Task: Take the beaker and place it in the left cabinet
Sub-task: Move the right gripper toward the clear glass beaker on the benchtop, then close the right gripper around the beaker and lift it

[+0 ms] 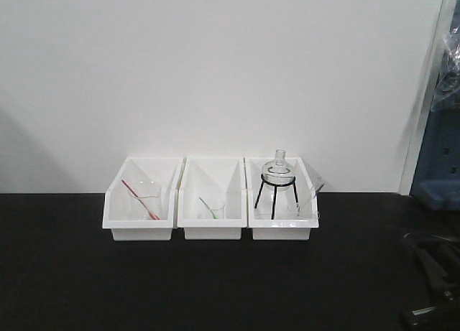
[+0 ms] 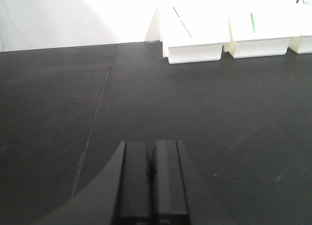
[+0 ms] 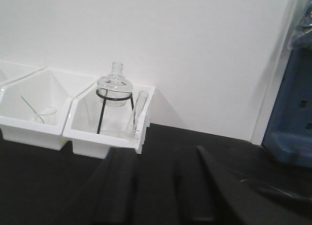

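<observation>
My right gripper grabs the beaker by its body below the rim (image 1: 309,199) next, to move it into the left cabinet.
The measuring cylinder (image 3: 138,112) is a slim clear glass one. It leans against the right wall of the rightmost white bin (image 3: 105,146), beside a round flask on a black tripod (image 3: 115,91). In the front view the measuring cylinder (image 1: 315,185) shows only faintly in that same bin (image 1: 282,231). My right gripper (image 3: 161,152) is open over the black table, a short way in front of this bin, with nothing between its fingers. My left gripper (image 2: 151,148) is shut and empty, low over the table and well short of the bins. The left cabinet is out of view.
Two more white bins hold a beaker with a red rod (image 1: 146,200) and one with a green rod (image 1: 213,207). A white wall stands behind them. A blue-grey unit (image 1: 440,155) stands at the right edge, with dark cables (image 1: 431,273) below it.
</observation>
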